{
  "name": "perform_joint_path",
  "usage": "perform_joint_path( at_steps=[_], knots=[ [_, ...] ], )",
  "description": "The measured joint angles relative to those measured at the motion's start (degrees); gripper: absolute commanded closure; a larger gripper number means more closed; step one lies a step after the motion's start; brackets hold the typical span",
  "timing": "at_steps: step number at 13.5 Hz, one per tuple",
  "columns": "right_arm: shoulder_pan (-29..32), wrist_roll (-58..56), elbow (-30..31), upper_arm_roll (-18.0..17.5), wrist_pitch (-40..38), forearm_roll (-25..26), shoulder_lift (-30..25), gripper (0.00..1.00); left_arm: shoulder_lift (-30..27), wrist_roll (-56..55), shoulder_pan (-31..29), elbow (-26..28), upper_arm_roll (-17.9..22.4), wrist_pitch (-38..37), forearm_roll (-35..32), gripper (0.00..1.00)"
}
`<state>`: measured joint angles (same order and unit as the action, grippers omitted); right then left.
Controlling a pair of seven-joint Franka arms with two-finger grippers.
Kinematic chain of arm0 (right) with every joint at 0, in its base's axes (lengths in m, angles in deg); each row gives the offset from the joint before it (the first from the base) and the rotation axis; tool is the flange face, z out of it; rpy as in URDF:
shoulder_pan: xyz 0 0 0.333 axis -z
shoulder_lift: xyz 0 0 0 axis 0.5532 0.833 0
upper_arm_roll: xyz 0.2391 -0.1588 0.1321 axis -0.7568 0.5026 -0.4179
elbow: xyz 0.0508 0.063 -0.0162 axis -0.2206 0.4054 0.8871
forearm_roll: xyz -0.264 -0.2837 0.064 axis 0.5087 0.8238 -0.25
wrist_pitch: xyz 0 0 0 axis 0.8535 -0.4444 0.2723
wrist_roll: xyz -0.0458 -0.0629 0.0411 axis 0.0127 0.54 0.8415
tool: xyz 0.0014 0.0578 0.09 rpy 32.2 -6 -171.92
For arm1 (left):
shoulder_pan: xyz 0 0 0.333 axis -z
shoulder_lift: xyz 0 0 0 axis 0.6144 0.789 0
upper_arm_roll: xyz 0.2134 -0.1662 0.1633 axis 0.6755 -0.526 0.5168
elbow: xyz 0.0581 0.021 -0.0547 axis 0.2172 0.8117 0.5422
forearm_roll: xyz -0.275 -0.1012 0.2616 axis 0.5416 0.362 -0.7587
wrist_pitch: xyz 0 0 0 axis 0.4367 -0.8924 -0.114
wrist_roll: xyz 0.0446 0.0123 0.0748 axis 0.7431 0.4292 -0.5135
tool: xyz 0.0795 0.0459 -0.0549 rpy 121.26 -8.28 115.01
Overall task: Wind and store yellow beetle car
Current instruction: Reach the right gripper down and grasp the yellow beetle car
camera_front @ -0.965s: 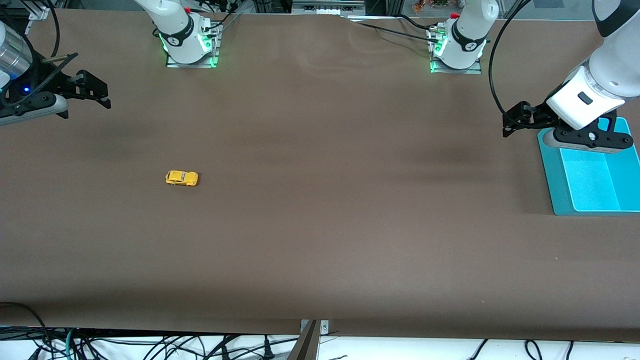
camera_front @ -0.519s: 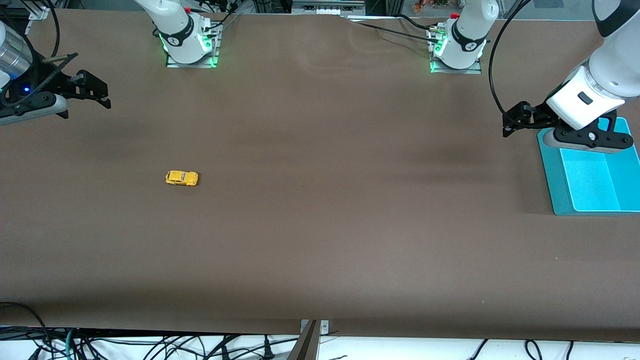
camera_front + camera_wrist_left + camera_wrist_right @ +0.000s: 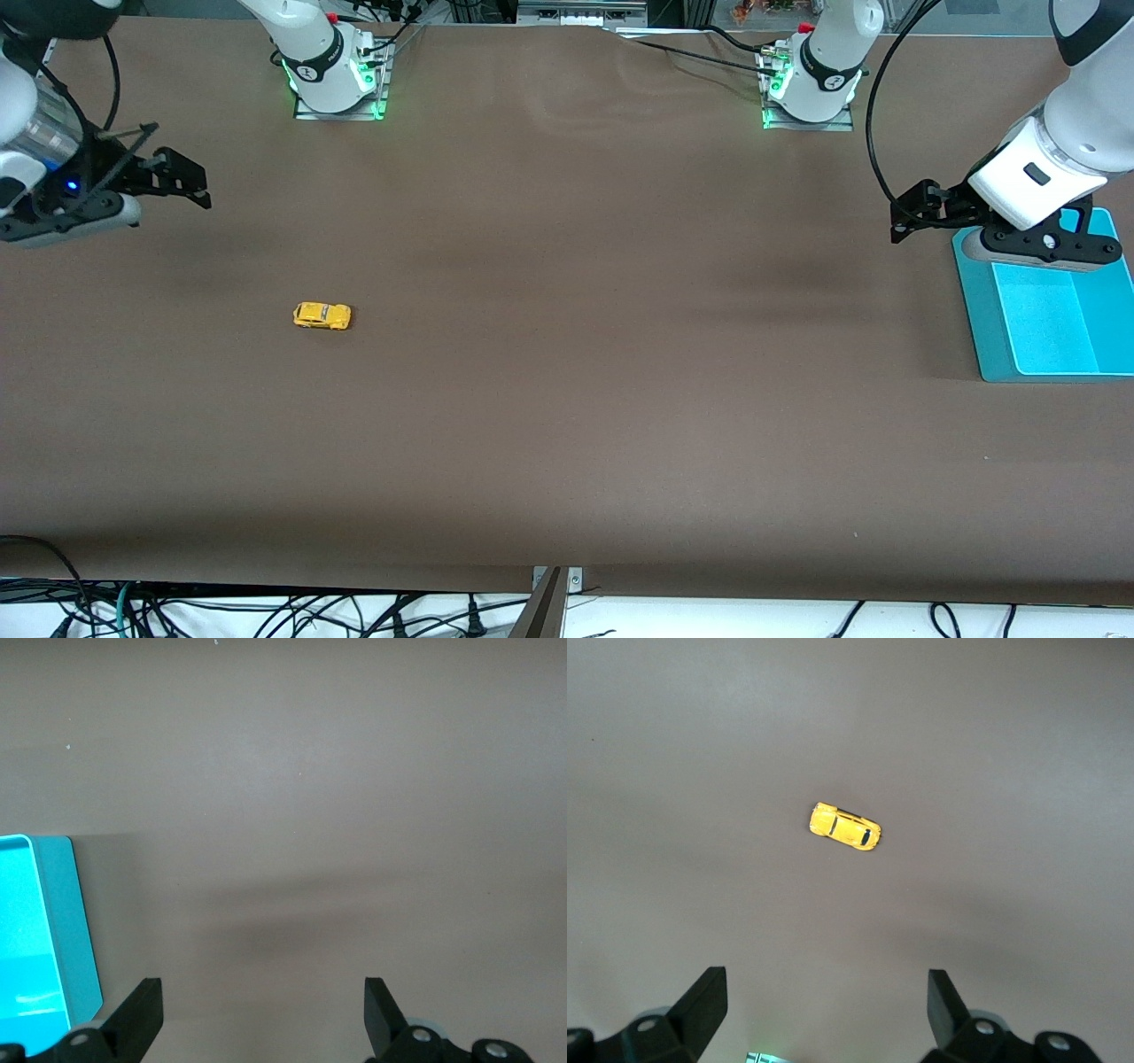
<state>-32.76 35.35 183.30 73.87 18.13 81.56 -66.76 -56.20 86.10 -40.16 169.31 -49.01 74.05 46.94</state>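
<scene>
I will next grab the yellow beetle car (image 3: 322, 315) by its door sides with my right gripper to wind it.
The yellow beetle car (image 3: 322, 315) sits on its wheels on the brown table, toward the right arm's end. It also shows in the right wrist view (image 3: 844, 826), well ahead of the fingers. My right gripper (image 3: 182, 181) is open and empty, up in the air over bare table at the right arm's end, apart from the car. In its wrist view the gripper (image 3: 826, 1008) has its jaws wide apart. My left gripper (image 3: 912, 213) is open and empty, in the air beside the teal bin; in its wrist view the gripper (image 3: 263, 1017) shows wide jaws.
A teal bin (image 3: 979, 310) stands at the left arm's end of the table; its corner shows in the left wrist view (image 3: 75, 921). The two arm bases (image 3: 332, 71) (image 3: 811, 80) stand at the table's edge farthest from the front camera. Cables hang below the nearest edge.
My right gripper has moved a little toward the table's middle and lower in the front view. The car and the left arm have not moved.
</scene>
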Motion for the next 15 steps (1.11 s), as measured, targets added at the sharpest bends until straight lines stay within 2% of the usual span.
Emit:
perform_joint_path(
  at_steps=[3,11,15],
  knots=[
    [-0.20,-6.20,2.40,-0.06,4.86,0.00,2.93,0.00,0.00,0.00,0.00,0.00,0.00,0.00,0.00,0.00],
    [-0.25,-48.77,25.35,-0.80,37.55,0.10,8.60,0.00,0.00,0.00,0.00,0.00,0.00,0.00,0.00,0.00],
    [-0.24,-61.58,29.62,-0.80,47.42,0.12,13.14,0.00,0.00,0.00,0.00,0.00,0.00,0.00,0.00,0.00]
  ],
)
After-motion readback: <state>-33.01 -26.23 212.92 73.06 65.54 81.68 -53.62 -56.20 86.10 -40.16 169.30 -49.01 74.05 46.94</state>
